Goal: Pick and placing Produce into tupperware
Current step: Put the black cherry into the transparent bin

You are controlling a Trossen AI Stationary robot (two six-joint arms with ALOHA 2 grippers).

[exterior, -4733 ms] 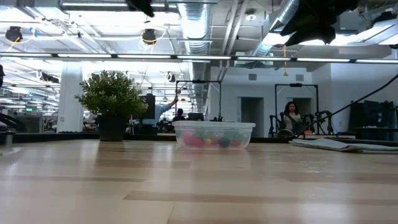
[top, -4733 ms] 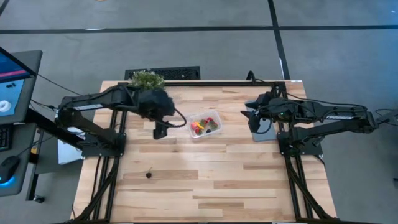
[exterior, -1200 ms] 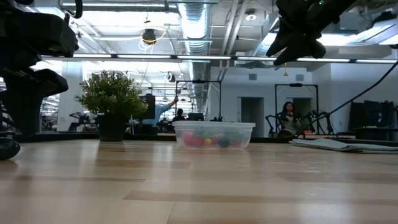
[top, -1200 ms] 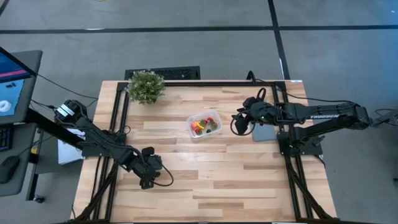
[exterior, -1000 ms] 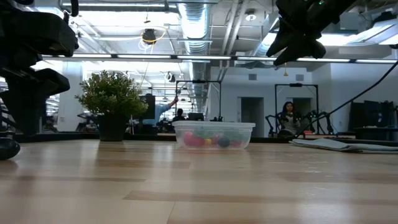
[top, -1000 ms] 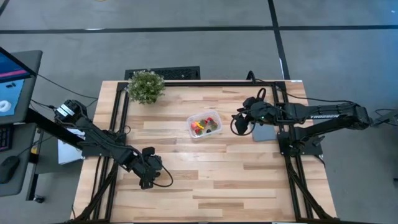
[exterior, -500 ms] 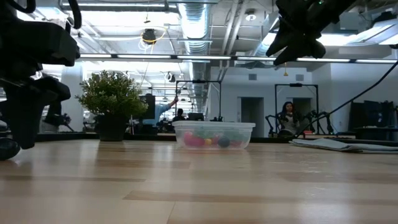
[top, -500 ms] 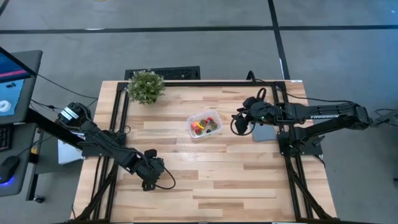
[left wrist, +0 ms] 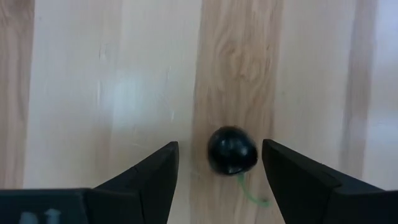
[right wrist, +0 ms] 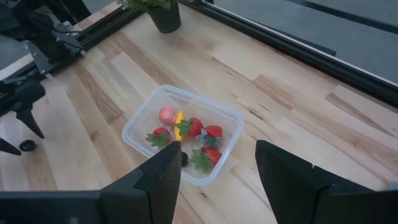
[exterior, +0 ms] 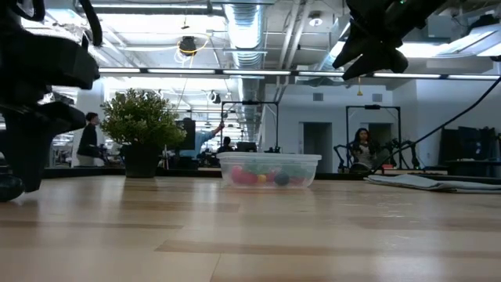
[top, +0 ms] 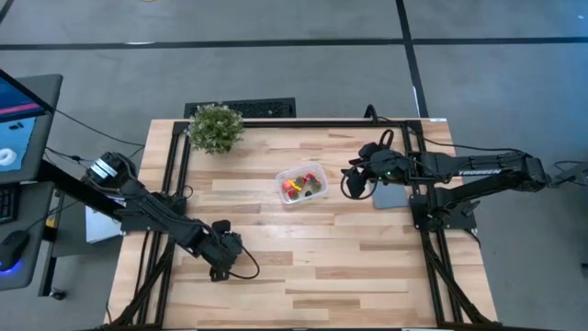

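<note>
My left gripper should close on the dark berry (left wrist: pixel 232 150) now; both fingertips are level with the berry's sides in the left wrist view.
A small dark round berry (left wrist: pixel 232 150) with a green stem lies on the wood near the table's left near part. My left gripper (left wrist: pixel 221 152) is open and points down over it, one finger on each side, with a gap showing to both. In the high view this gripper (top: pixel 219 268) hides the berry. The clear tupperware (top: pixel 301 183) stands mid-table and holds red strawberry pieces, a yellow piece and a dark berry (right wrist: pixel 185 159). My right gripper (top: pixel 350 184) is open and hovers just right of the tub (right wrist: pixel 183 134), above the table.
A potted plant (top: pixel 217 127) stands at the far left corner. A folded grey cloth (top: pixel 390 195) lies under my right arm near the right edge. Bare wood stretches across the near half. In the low view, people show in the room beyond the tub (exterior: pixel 268 169).
My left arm has swung down toward the table's near side, bringing its open gripper low over the berry. My right gripper has stayed beside the tub. The tub and its contents have not moved.
</note>
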